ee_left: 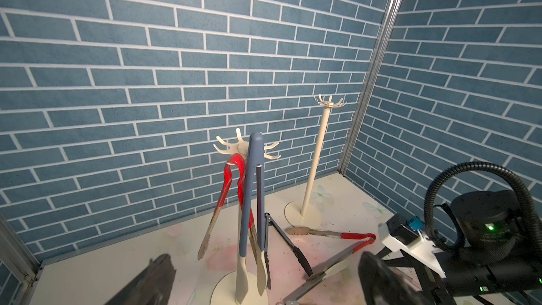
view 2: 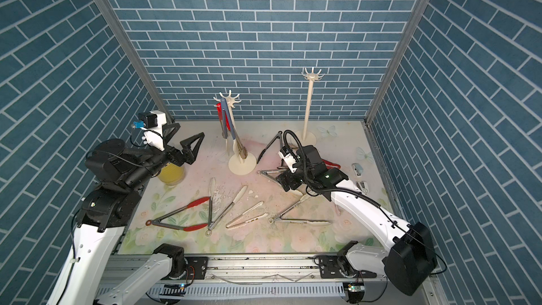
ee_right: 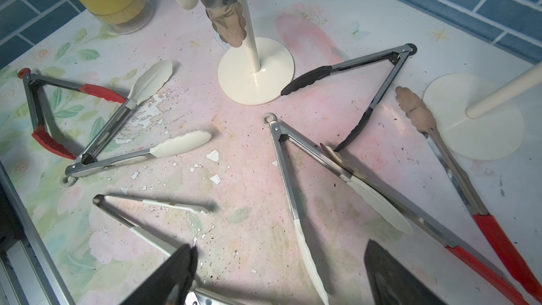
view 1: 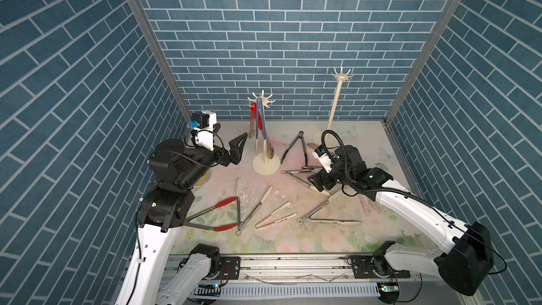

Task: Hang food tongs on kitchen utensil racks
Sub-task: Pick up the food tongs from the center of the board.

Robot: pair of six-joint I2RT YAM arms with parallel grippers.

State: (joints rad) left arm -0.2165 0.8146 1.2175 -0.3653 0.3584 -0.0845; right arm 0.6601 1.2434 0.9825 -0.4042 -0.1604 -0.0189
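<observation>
My right gripper grips the cream-tipped steel tongs by one steel arm next, which leaves the ring end free to hang on a hook.
Two cream kitchen utensil racks stand at the back. The near rack (view 1: 262,99) (ee_left: 243,149) carries blue tongs (view 1: 259,118) (ee_left: 254,171) and red-handled tongs (view 1: 252,112) (ee_left: 231,171). The far rack (view 1: 336,101) (ee_left: 318,148) has bare hooks. My left gripper (view 1: 228,137) (ee_left: 267,259) is open and empty, just left of the near rack. My right gripper (view 1: 318,183) (ee_right: 281,247) is open above cream-tipped steel tongs (ee_right: 289,189), which lie on the table well below its fingers. Several more food tongs lie on the table: red-tipped (view 1: 217,212), cream-tipped (view 1: 249,203) and black (view 1: 296,146).
A yellow cup (view 2: 171,174) stands under my left arm at the table's left edge. Red-handled tongs (ee_right: 475,200) lie by the far rack's base (ee_right: 481,130). Two small staplers (view 2: 357,168) sit near the right wall. Blue brick walls close in three sides.
</observation>
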